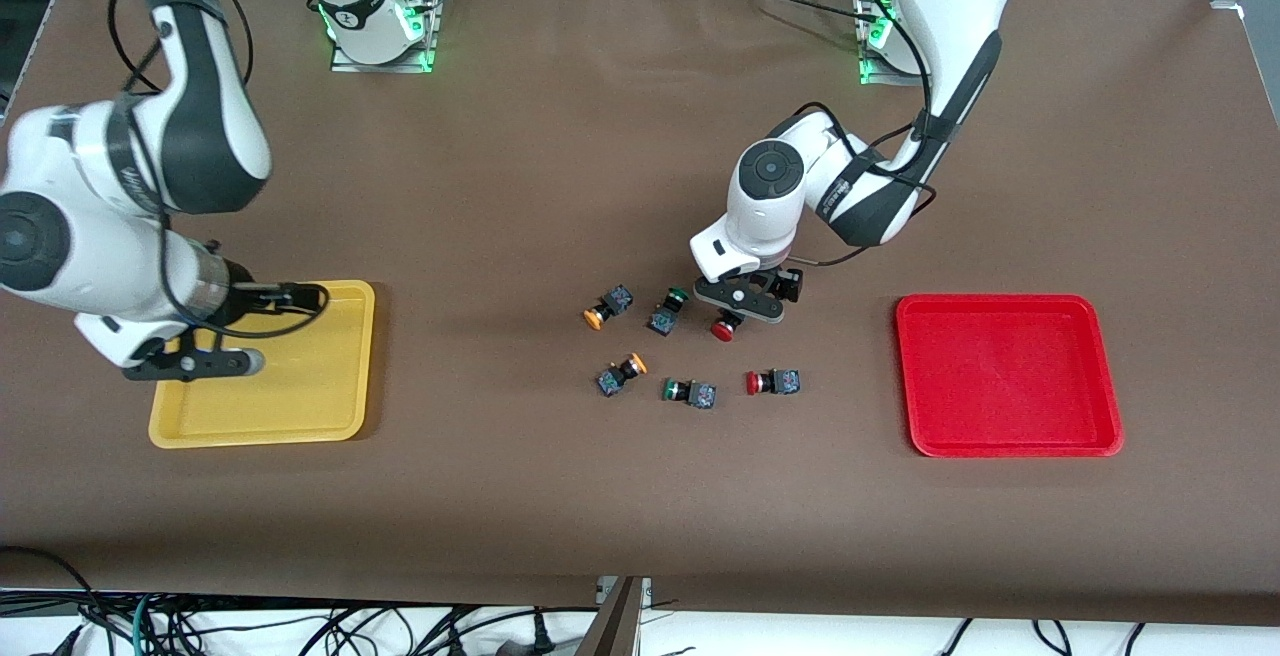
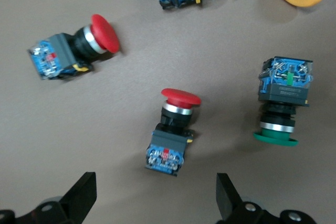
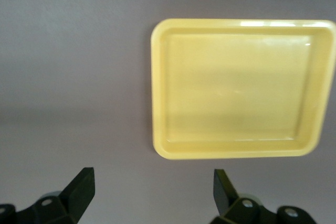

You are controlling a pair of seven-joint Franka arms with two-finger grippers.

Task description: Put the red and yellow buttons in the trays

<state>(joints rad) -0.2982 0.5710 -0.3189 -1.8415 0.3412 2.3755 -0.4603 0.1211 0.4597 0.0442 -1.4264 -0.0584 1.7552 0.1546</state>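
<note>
My left gripper would miss if it closed now, because the red button's dark body (image 2: 170,141) is beyond my fingers, so it needs to move down about 4 cm before closing on the button.
My left gripper (image 1: 745,308) is open and low over a red button (image 1: 723,328) lying on its side; in the left wrist view this button (image 2: 173,129) lies just ahead of the gap between the open fingers (image 2: 84,195). A second red button (image 1: 772,382) lies nearer the front camera and also shows in the left wrist view (image 2: 73,48). Two orange-yellow buttons (image 1: 607,308) (image 1: 620,374) lie toward the right arm's end. The red tray (image 1: 1010,376) and yellow tray (image 1: 300,386) hold nothing. My right gripper (image 1: 200,364) is open and empty over the yellow tray's (image 3: 236,87) edge.
Two green-capped switches (image 1: 668,311) (image 1: 690,392) lie among the buttons, one close beside the red button under my left gripper; it also shows in the left wrist view (image 2: 283,103). Brown table cloth spreads between the cluster and each tray.
</note>
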